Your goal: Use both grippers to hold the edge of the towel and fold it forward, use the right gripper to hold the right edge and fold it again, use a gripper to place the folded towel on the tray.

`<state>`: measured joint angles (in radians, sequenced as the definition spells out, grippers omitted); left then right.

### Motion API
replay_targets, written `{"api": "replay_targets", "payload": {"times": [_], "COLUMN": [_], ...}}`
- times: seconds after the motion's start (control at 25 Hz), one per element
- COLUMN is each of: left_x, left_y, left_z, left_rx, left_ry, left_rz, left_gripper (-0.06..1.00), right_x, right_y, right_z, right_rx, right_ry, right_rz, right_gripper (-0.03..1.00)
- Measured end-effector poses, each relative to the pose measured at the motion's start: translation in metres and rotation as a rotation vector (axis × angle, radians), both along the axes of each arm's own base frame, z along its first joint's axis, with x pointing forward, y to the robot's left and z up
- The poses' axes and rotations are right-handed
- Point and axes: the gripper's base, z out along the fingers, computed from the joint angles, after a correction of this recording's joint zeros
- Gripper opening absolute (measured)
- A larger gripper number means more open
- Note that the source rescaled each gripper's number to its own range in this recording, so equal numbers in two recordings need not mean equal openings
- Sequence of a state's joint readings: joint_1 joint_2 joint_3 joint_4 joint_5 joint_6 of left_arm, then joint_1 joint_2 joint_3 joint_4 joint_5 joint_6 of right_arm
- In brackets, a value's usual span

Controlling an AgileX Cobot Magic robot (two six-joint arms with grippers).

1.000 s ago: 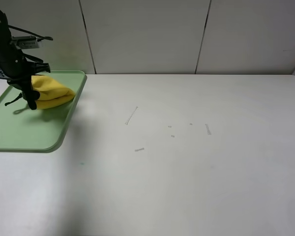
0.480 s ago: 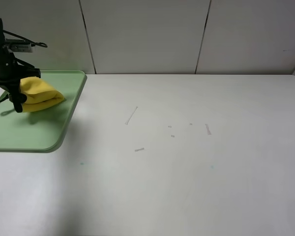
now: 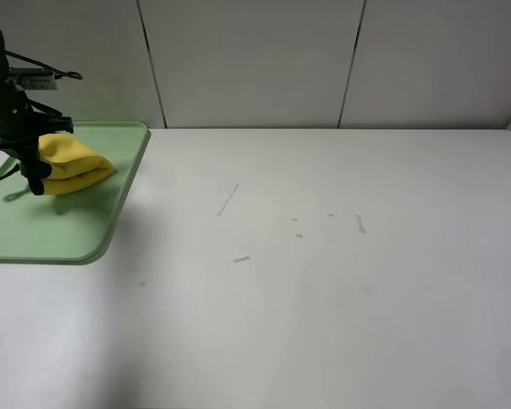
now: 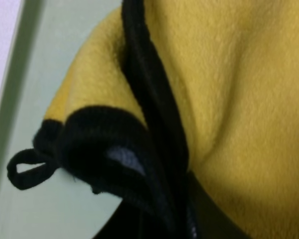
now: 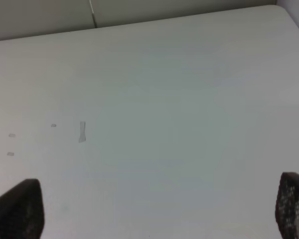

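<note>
The left gripper needs to open now, because the folded yellow towel [image 3: 72, 162] lies low over the pale green tray, inside the tray's rim, and would stay there.
The folded yellow towel [image 3: 72, 162] is over the far part of the pale green tray [image 3: 43, 234] at the far left. My left gripper [image 3: 34, 181] is shut on the towel's near-left end. I cannot tell whether the towel touches the tray. In the left wrist view the yellow towel [image 4: 229, 99] fills the middle and right of the frame. Its black edge [image 4: 149, 89] and corner loop [image 4: 25, 167] show against the tray [image 4: 60, 45]. My right gripper [image 5: 154, 206] is open and empty over bare table, and is out of the exterior high view.
The white table [image 3: 324, 298] carries small bits of clear tape [image 3: 227, 200] and another bit [image 3: 359, 223] near its middle. A panelled wall [image 3: 255, 60] stands behind the table. The tray's right rim [image 3: 128, 187] borders the table.
The left gripper carried the towel leftward, further over the tray, then held almost still in the last half second. The table has not changed.
</note>
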<state>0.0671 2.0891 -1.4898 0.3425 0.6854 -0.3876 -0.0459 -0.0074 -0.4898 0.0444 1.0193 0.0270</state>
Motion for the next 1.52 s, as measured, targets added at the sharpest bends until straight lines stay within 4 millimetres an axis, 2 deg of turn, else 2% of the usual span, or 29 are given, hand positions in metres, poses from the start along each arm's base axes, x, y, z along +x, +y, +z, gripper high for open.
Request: {"api": "replay_targets", "payload": {"times": [0.2, 0.28, 0.48, 0.52, 0.6, 0.8, 1.28, 1.52], "left_x": [0.0, 0.0, 0.0014, 0.0024, 0.0042, 0.0048, 0.0043, 0.0043], "left_y": [0.0, 0.0, -0.0002, -0.0004, -0.0006, -0.0007, -0.0007, -0.0007], "left_z": [0.0, 0.0, 0.0003, 0.0005, 0.001, 0.0011, 0.001, 0.001], "left_rx": [0.0, 0.0, -0.002, -0.003, -0.004, -0.005, -0.004, 0.017], "left_ry": [0.0, 0.0, -0.016, -0.026, -0.046, -0.053, -0.047, -0.028], "left_rz": [0.0, 0.0, -0.003, -0.006, -0.011, -0.013, -0.013, -0.092], "left_gripper": [0.1, 0.19, 0.78, 0.87, 0.94, 0.99, 1.0, 1.0], "right_x": [0.0, 0.0, 0.0, 0.0, 0.0, 0.0, 0.0, 0.0], "right_y": [0.0, 0.0, 0.0, 0.0, 0.0, 0.0, 0.0, 0.0], "right_z": [0.0, 0.0, 0.0, 0.0, 0.0, 0.0, 0.0, 0.0], "right_rx": [0.0, 0.0, 0.0, 0.0, 0.0, 0.0, 0.0, 0.0], "right_ry": [0.0, 0.0, 0.0, 0.0, 0.0, 0.0, 0.0, 0.0], "right_rz": [0.0, 0.0, 0.0, 0.0, 0.0, 0.0, 0.0, 0.0], "right_gripper": [1.0, 1.0, 1.0, 1.0, 1.0, 1.0, 1.0, 1.0]}}
